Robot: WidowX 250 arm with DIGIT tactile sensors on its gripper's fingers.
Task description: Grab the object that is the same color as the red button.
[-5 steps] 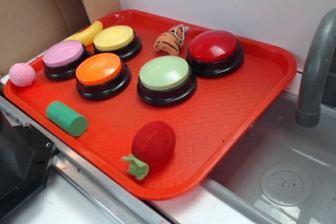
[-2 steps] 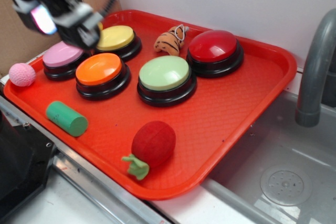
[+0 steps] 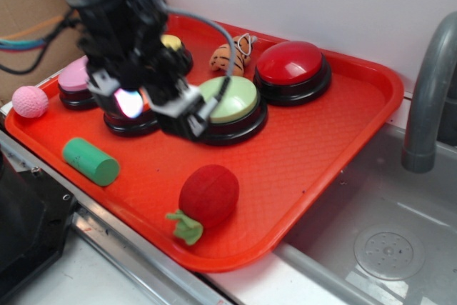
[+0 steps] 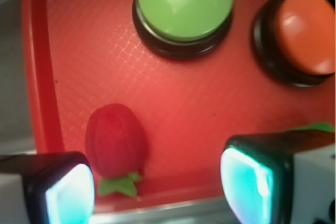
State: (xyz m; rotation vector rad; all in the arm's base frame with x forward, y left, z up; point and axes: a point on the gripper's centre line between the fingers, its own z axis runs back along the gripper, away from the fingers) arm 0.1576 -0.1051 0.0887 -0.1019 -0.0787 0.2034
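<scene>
The plush fruit is the match for the red button. To pick it out, my gripper next needs to grab the fruit by its round red body [image 3: 210,195].
The red plush fruit [image 3: 208,194] with a light-green stem lies on the red tray [image 3: 321,148] near its front edge. It also shows in the wrist view [image 4: 115,140], low left, just inside my left finger. The glossy dark-red button [image 3: 290,64] stands at the tray's back right. My gripper [image 3: 153,108] hangs above the tray's middle, over the orange and green buttons, up and left of the fruit. In the wrist view my gripper [image 4: 157,192] is open and empty, its glowing pads wide apart.
Green button [image 3: 232,101], orange button [image 4: 307,38], pink button [image 3: 75,76] and yellow button, partly hidden by the arm. A green cylinder [image 3: 91,161] at front left, a pink ball [image 3: 30,101] at the left rim, a striped plush toy [image 3: 230,55]. Sink [image 3: 385,248] and faucet [image 3: 428,98] to the right.
My arm has come into view from the upper left and moved right and down over the orange and green buttons, closer to the red fruit. Nothing on the tray has moved.
</scene>
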